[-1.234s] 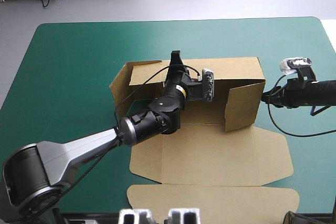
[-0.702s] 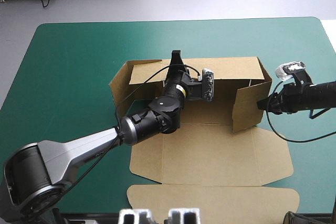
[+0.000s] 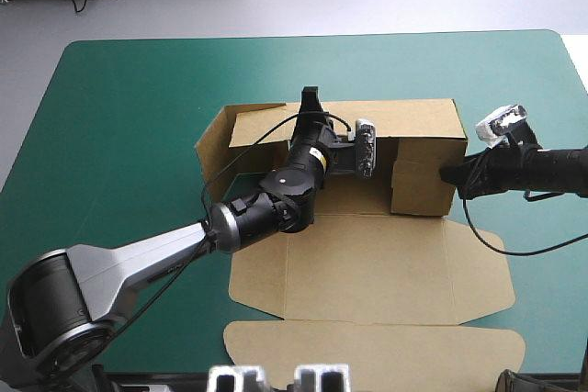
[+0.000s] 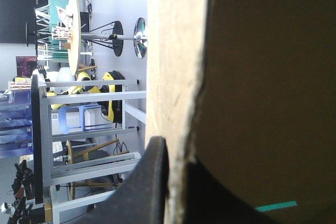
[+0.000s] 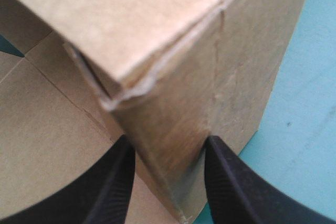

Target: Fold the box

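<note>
The right gripper grabs the box's raised side by its loose edge (image 3: 452,177) next, to fold the box (image 3: 367,263) into shape.
The brown box (image 3: 367,263) lies mid-table with its base and lid flat. Its back wall (image 3: 404,121) stands upright. My left gripper (image 3: 310,98) is at that wall's top edge, shut on the board. In the left wrist view one black finger (image 4: 152,182) shows on each side of the board's edge (image 4: 173,77). My right gripper (image 3: 447,174) presses on the raised right side wall (image 3: 423,188). In the right wrist view it (image 5: 168,182) stands open, astride the wall's upright corner edge (image 5: 173,129).
The box's left side flap (image 3: 213,149) stands part raised. The lid panel (image 3: 367,351) reaches the table's near edge. Bare teal-green cover (image 3: 119,126) lies to the left, far side and right of the box.
The right gripper has moved left toward the box. The right side wall has swung inward and now stands squarer against the back wall. The left arm has held still.
</note>
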### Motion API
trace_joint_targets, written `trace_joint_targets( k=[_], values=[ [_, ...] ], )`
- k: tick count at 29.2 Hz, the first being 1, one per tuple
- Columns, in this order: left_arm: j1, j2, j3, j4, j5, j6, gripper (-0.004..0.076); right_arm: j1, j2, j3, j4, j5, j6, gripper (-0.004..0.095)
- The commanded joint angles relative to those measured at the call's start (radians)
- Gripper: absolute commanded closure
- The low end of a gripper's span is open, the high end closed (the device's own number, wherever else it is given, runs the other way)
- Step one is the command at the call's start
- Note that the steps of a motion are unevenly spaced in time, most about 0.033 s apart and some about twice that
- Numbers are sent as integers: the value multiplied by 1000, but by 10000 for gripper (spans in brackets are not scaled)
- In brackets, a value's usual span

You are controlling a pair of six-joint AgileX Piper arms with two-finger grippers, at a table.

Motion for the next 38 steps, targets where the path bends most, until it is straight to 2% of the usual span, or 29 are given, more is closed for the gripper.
trace_joint_targets(
  k=[1,4,6,8,10,11,15,18,20,24,27,32,35,38],
  values=[
    [-17,-23,-12,-7,-148,-55,734,-4,3,-5,85,-47,-29,509],
    [-17,-23,-12,32,-156,-70,734,-4,26,-2,146,-96,-57,515],
    [-17,-23,-12,43,-156,-70,734,-4,29,-2,189,-110,-73,570],
    [-17,-23,-12,45,-156,-70,734,-4,35,-2,201,-127,-73,699],
    [-17,-23,-12,45,-155,-68,734,-4,41,-2,199,-128,-75,884],
    [-17,-23,-12,45,-149,-68,734,-4,43,-2,197,-128,-75,924],
    [-17,-21,-12,45,-129,-68,727,-4,43,-1,189,-125,-79,908],
    [-17,-21,-12,50,-114,-68,666,-4,43,-1,189,-124,-79,908],
    [-17,-21,-12,60,-107,-68,580,-4,43,-1,189,-122,-79,909],
    [-17,-13,-12,90,-107,-68,342,-4,43,-1,189,-118,-71,909],
    [-17,-10,-12,105,-111,-70,232,-4,43,-1,188,-116,-71,908],
    [-32,-10,-12,126,-30,-131,232,-4,43,-1,145,-125,-48,909],
    [-59,-10,-12,238,48,-147,232,-4,43,-1,137,-127,-44,909],
    [-93,-14,-12,341,75,-237,232,-4,43,-1,137,-127,-32,908]
  ],
)
